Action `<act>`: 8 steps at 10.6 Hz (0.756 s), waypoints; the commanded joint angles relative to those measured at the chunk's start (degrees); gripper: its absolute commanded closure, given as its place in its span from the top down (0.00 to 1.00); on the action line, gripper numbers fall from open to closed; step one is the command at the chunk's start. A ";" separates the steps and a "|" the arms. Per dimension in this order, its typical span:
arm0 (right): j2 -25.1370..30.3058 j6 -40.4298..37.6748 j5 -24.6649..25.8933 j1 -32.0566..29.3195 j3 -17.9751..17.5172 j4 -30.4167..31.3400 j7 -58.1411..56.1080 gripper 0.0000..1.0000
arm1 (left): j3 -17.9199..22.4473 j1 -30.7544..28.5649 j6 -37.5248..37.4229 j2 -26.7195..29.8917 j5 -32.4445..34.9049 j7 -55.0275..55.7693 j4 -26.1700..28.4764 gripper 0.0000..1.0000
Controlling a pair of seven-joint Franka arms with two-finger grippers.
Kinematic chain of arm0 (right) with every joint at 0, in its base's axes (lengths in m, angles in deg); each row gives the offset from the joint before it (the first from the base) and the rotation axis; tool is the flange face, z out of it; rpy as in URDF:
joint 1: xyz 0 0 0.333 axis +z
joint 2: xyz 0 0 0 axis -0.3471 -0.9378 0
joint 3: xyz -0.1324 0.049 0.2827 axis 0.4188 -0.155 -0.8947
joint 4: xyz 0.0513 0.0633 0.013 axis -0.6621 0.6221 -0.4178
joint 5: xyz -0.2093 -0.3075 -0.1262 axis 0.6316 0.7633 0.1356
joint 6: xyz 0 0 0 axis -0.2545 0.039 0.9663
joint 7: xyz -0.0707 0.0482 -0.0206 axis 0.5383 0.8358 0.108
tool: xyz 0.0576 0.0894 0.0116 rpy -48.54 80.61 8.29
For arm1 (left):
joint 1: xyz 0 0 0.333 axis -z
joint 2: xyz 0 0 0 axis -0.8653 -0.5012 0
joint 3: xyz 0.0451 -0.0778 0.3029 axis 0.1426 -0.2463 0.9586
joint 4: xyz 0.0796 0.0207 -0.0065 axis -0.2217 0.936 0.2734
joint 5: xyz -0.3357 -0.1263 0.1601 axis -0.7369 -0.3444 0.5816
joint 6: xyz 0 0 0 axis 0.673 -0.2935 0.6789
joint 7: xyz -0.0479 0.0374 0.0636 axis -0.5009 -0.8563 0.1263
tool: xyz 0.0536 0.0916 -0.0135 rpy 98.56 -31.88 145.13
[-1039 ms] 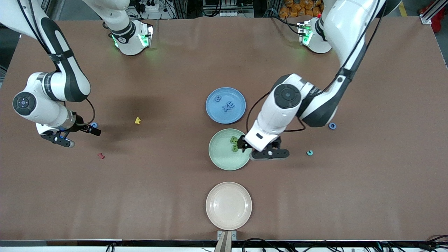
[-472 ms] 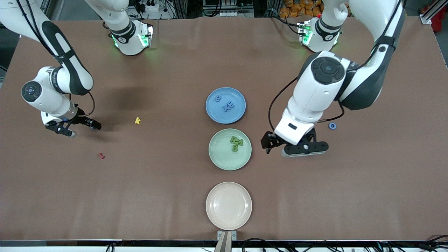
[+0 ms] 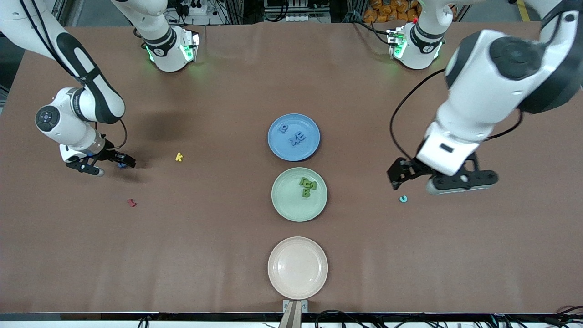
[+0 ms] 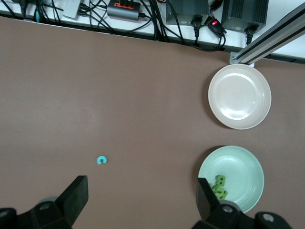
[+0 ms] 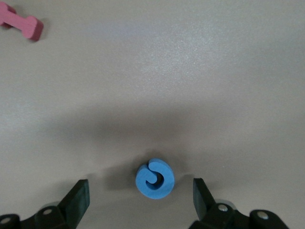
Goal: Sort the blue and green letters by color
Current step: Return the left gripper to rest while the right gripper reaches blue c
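The blue round letter [image 3: 120,165] [image 5: 155,179] is ready for my right gripper to close on it. My open fingers are low beside the letter on the tabletop.
A blue plate [image 3: 314,146] holds blue letters [image 3: 298,136]. A green plate [image 3: 284,205] holds olive green letters [image 3: 306,187], also seen in the left wrist view [image 4: 218,187]. A blue round letter [image 3: 120,165] lies on the table toward the right arm's end. My right gripper [image 3: 122,161] is low over it and open, and the letter [image 5: 155,179] sits between the spread fingers, untouched. My left gripper [image 3: 400,176] is open and empty in the air, over the table beside a teal letter [image 3: 403,198], which also shows in the left wrist view [image 4: 101,160].
A beige plate [image 3: 278,282] sits nearest the front camera and shows in the left wrist view [image 4: 239,96]. A yellow k [image 3: 179,157] and a dark red letter [image 3: 131,202] lie near the right gripper. The red letter shows in the right wrist view [image 5: 21,21].
My left gripper left the green plate and swung toward the left arm's end of the table, now hiding a blue ring letter there. My right gripper moved across and down over the blue letter.
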 commanded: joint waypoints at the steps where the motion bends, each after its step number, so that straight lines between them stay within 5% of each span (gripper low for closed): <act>1: -0.70 1.86 1.30 -1.77 -0.86 0.56 -0.47 0.80 | 4.82 -4.32 -4.44 5.71 -7.87 -16.20 1.78 1.00; 3: -1.40 2.65 1.31 -1.77 -0.86 0.56 -0.47 0.57 | 10.20 -4.42 -9.95 8.17 -12.37 -24.60 1.78 1.00; 6: -1.85 2.92 1.31 -1.86 -0.59 0.56 -0.47 0.27 | 12.93 -4.60 -16.57 11.85 -11.95 -29.26 3.26 1.00; 8: -1.67 2.66 1.31 -1.86 -0.42 0.47 -0.47 0.19 | 14.08 -4.42 -19.03 15.63 -11.86 -30.07 6.94 1.00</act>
